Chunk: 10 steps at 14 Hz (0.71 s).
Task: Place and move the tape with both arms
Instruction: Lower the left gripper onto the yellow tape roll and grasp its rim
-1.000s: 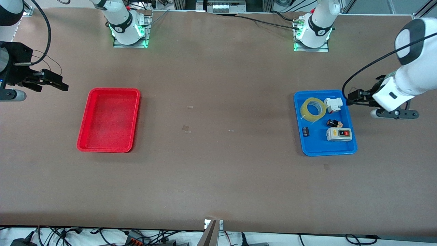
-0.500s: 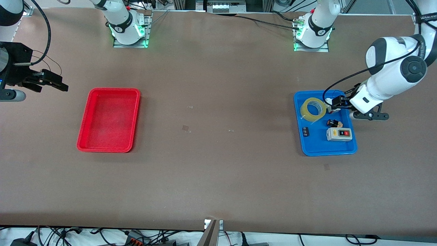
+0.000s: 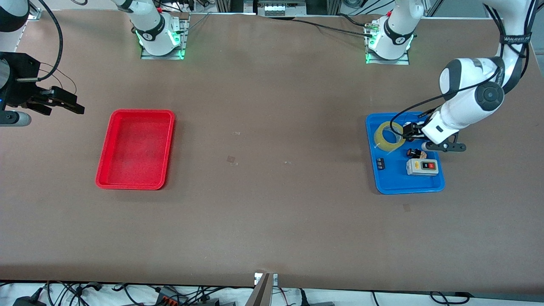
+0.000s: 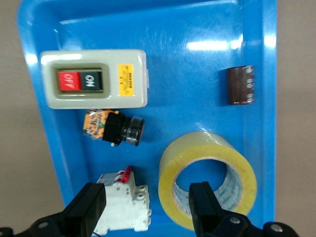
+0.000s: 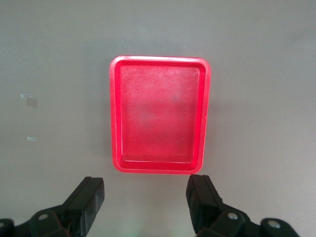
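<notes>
My left gripper grabs the tape by its ring's side (image 3: 400, 143) next, to move the tape out of the blue tray (image 3: 408, 189).
The translucent yellow tape (image 3: 389, 136) lies flat in the blue tray (image 3: 408, 189), at the end of the tray farther from the front camera. My left gripper (image 3: 409, 131) hangs open, low over the tray, beside the tape. In the left wrist view the tape (image 4: 170, 177) and a white breaker (image 4: 123, 207) lie between the fingers of the left gripper (image 4: 147, 202); one finger (image 4: 203, 200) is over the tape's hole. My right gripper (image 3: 70, 104) waits open in the air at the right arm's end of the table, and it shows open in its wrist view (image 5: 146, 197).
The blue tray also holds a white-grey switch box (image 3: 421, 167), a black push button (image 3: 414, 153) and a small dark part (image 3: 380, 162). A red tray (image 3: 104, 170) stands toward the right arm's end and shows in the right wrist view (image 5: 114, 113).
My left arm has come down over the blue tray, bringing its gripper next to the tape. The right arm has not moved.
</notes>
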{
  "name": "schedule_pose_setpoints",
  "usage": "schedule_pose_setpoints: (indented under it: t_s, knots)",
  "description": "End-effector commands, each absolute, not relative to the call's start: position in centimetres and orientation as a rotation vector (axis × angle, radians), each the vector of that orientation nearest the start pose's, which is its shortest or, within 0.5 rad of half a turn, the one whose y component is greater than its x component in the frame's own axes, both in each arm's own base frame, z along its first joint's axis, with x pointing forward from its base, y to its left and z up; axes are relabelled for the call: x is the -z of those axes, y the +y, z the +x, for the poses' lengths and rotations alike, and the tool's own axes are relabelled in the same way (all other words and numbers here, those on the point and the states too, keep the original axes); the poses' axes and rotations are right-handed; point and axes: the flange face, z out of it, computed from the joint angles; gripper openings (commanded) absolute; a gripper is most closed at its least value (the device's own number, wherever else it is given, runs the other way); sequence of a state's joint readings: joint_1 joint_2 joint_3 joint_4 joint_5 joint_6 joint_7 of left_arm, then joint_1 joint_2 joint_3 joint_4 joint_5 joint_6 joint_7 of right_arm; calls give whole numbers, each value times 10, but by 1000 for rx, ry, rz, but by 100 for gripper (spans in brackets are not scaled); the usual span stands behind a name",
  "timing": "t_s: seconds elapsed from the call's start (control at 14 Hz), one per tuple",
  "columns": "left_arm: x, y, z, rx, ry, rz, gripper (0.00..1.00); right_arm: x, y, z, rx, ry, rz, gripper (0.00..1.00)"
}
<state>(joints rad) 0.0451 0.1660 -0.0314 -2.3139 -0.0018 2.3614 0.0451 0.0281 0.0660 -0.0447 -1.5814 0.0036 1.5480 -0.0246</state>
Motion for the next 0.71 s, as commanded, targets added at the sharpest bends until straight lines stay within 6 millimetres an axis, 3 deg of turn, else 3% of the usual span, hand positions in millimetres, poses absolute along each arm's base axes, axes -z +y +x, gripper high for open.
schedule_pose_setpoints:
  t_s: [0.0,0.64]
  knots:
    - [-235,2,511,-215,1,-3173,100,-587,-8,567,-136,-2,-3124,100]
    - [-218,1,503,-335,-60,-3195,97,-584,-8,568,-148,1,-3124,100]
